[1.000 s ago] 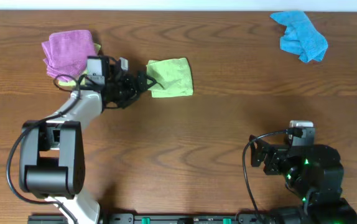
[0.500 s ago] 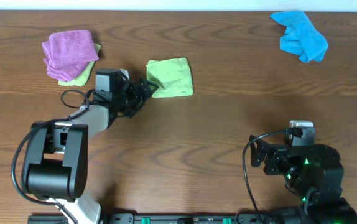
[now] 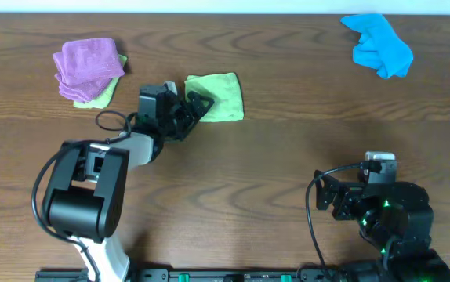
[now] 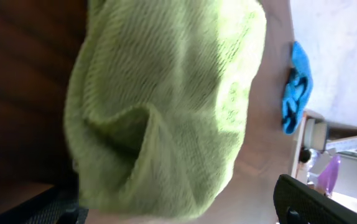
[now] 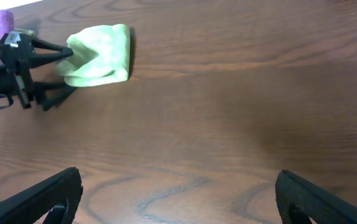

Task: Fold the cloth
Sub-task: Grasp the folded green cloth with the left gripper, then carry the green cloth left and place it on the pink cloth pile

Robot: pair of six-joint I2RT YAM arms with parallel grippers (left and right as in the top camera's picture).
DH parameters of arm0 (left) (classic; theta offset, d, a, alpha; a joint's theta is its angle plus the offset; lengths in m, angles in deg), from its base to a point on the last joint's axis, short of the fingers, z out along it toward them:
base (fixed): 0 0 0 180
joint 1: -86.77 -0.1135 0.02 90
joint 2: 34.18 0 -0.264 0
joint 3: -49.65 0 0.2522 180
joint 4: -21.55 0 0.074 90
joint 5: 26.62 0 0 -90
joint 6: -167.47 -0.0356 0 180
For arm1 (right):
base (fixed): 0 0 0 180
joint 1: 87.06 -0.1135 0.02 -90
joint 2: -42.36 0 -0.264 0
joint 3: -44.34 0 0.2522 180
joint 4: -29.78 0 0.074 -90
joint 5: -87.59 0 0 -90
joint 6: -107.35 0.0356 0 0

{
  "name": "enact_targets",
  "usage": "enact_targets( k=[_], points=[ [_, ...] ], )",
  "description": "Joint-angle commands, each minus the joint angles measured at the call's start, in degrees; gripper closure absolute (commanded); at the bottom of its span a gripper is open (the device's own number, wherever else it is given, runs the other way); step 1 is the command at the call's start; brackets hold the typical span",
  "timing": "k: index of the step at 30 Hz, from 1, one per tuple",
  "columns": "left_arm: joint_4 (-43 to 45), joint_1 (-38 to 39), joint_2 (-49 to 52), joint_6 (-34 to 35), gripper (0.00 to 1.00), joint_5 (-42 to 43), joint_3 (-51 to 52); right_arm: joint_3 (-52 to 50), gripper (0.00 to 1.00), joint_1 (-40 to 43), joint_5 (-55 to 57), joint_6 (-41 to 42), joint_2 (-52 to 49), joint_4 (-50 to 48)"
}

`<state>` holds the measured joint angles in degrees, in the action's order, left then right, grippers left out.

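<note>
I need to lay the free body of the folded lime-green cloth over the pile, so my left gripper should next grab the cloth by its rumpled edge facing the purple cloth (image 4: pixel 145 180).
The lime-green cloth (image 3: pixel 219 96) lies folded into a small rectangle on the brown table, left of centre at the back. My left gripper (image 3: pixel 194 106) is open at the cloth's left edge, its fingers spread on either side of the near-left corner. In the left wrist view the cloth (image 4: pixel 166 106) fills the frame, with the gripper (image 4: pixel 172 204) wide apart around its rumpled edge, not clamped. My right gripper (image 3: pixel 325 197) rests open and empty at the front right. In the right wrist view the gripper (image 5: pixel 181 202) shows only bare table between its fingers, and the cloth (image 5: pixel 101 53) lies far off.
A purple cloth (image 3: pixel 88 66) lies bunched at the back left on top of another lime-green piece (image 3: pixel 103 95). A bright blue cloth (image 3: pixel 380 45) lies crumpled at the back right. The left arm's base (image 3: pixel 145 275) stands at the front left.
My left arm has swung to the right, from beside the purple cloth to the lime-green cloth's left edge. The cloth and the right arm have not moved.
</note>
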<state>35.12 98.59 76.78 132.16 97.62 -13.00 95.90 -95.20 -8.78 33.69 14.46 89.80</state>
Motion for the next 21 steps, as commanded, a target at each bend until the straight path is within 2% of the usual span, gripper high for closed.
enact_targets(
  k=[1, 6, 9, 13, 17, 18, 20, 21],
  points=[
    [-0.1, 0.5, 6.2, 1.9, 0.05, -4.4, 1.5, -0.4, 0.01, 0.5, 0.3, 1.0, 0.2, 0.1],
    [3.7, 1.0, 9.5, 2.2, 0.05, -5.3, 1.5, -0.4, 0.01, 0.5, 0.3, 1.0, 0.2, 0.1],
    [5.8, 1.2, 11.4, 2.2, 0.0, -5.3, 1.5, -0.4, 0.01, 0.5, 0.3, 1.0, 0.2, 0.1],
    [8.2, 1.4, 12.9, 2.1, 0.22, -5.3, 1.5, -0.4, 0.01, 0.5, 0.3, 1.0, 0.2, 0.1],
    [9.8, 1.4, 13.2, 0.4, 0.25, -5.4, 1.5, -0.4, 0.01, 0.5, 0.4, 1.0, 0.2, 0.1],
    [10.0, 1.4, 13.2, 0.3, 0.47, -5.3, 1.5, -0.4, 0.01, 0.5, 0.3, 1.0, 0.2, 0.1],
    [10.1, 1.4, 13.2, 0.4, 0.52, -5.3, 1.5, -0.4, 0.01, 0.5, 0.4, 1.0, 0.2, 0.1],
    [10.1, 1.4, 13.2, 0.4, 0.61, -5.3, 1.5, -0.4, 0.01, 0.5, 0.4, 1.0, 0.2, 0.1]
  ],
)
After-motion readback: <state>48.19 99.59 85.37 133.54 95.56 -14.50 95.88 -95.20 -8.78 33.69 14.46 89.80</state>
